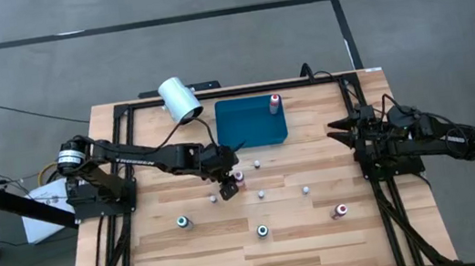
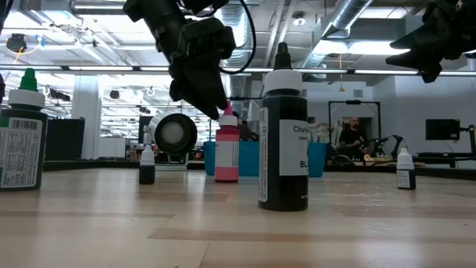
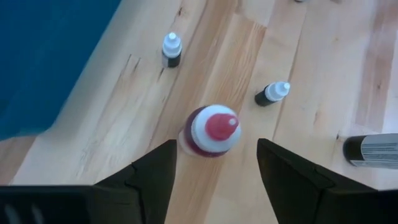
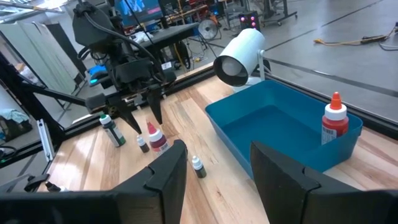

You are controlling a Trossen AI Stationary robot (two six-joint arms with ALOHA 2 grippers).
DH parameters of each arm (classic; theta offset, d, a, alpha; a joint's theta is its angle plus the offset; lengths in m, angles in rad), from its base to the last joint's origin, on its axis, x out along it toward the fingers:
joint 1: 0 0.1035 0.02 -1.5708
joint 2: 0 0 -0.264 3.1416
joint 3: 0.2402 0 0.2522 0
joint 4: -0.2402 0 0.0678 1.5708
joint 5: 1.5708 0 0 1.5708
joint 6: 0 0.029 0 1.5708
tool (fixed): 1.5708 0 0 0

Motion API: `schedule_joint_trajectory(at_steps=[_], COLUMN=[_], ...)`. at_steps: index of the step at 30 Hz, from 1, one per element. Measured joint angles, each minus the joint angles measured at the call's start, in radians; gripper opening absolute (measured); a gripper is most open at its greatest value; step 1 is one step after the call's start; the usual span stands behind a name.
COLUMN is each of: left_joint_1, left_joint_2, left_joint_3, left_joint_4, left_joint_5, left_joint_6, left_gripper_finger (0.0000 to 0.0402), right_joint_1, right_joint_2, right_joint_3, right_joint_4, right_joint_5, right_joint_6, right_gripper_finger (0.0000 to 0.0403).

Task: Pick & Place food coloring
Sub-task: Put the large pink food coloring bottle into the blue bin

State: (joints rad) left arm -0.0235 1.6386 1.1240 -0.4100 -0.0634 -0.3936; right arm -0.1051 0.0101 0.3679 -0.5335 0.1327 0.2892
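Observation:
The robot will place the food coloring in the blue tray (image 1: 246, 127), so its left gripper will next grab the red-topped bottle by its body (image 1: 239, 177), below the white cap.
A red-topped food coloring bottle (image 3: 210, 130) stands upright on the wooden table, just near of the blue tray (image 1: 246, 127). My left gripper (image 3: 216, 144) is open, slanting down over the bottle, one finger on either side of its cap and not touching it. Another red-topped bottle (image 1: 275, 102) stands inside the tray at its far right corner. One green-topped bottle, one black-topped bottle and one more red-topped bottle (image 1: 341, 211) stand toward the near edge. My right gripper (image 4: 217, 149) waits open over the table's right side, with nothing between its fingers.
A big white cylinder (image 1: 181, 99) lies at the tray's far left corner. Several tiny white-capped dark bottles (image 1: 261, 194) are scattered mid-table; all stand upright. A larger black bottle (image 2: 282, 141) stands close to the low camera.

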Motion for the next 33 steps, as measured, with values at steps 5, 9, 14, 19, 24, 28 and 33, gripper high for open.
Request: schedule_joint_trajectory(at_steps=[5, 9, 14, 19, 24, 28, 33], left_joint_1=[0.000, 0.000, -0.003, -0.003, -0.002, -0.002, -0.002], left_joint_2=[0.038, 0.085, 0.117, 0.129, 0.130, 0.130, 0.130], left_joint_3=[0.001, 0.001, 0.000, 0.000, 0.000, 0.000, 0.000], left_joint_4=[0.028, 0.052, 0.101, 0.139, 0.148, 0.173, 0.194], left_joint_5=[0.000, 0.018, 0.016, 0.015, -0.002, -0.003, -0.020], left_joint_6=[0.037, 0.035, 0.034, 0.033, 0.033, 0.032, 0.032], left_gripper_finger=[0.0215, 0.0215, 0.0215, 0.0215, 0.0215, 0.0215, 0.0213], right_joint_1=[0.000, -0.002, -0.002, -0.002, -0.002, -0.002, -0.002], right_joint_2=[0.000, 0.002, 0.011, 0.017, 0.017, 0.017, 0.017], right_joint_3=[0.000, 0.000, 0.000, 0.000, 0.000, 0.000, 0.000], right_joint_4=[0.000, 0.000, -0.006, -0.003, -0.005, -0.005, -0.005], right_joint_5=[0.001, 0.001, 0.000, 0.002, 0.017, 0.030, 0.031], right_joint_6=[0.000, 0.001, 0.006, 0.007, 0.008, 0.008, 0.008], right_gripper_finger=[0.0162, 0.0161, 0.0160, 0.0162, 0.0159, 0.0158, 0.0159])
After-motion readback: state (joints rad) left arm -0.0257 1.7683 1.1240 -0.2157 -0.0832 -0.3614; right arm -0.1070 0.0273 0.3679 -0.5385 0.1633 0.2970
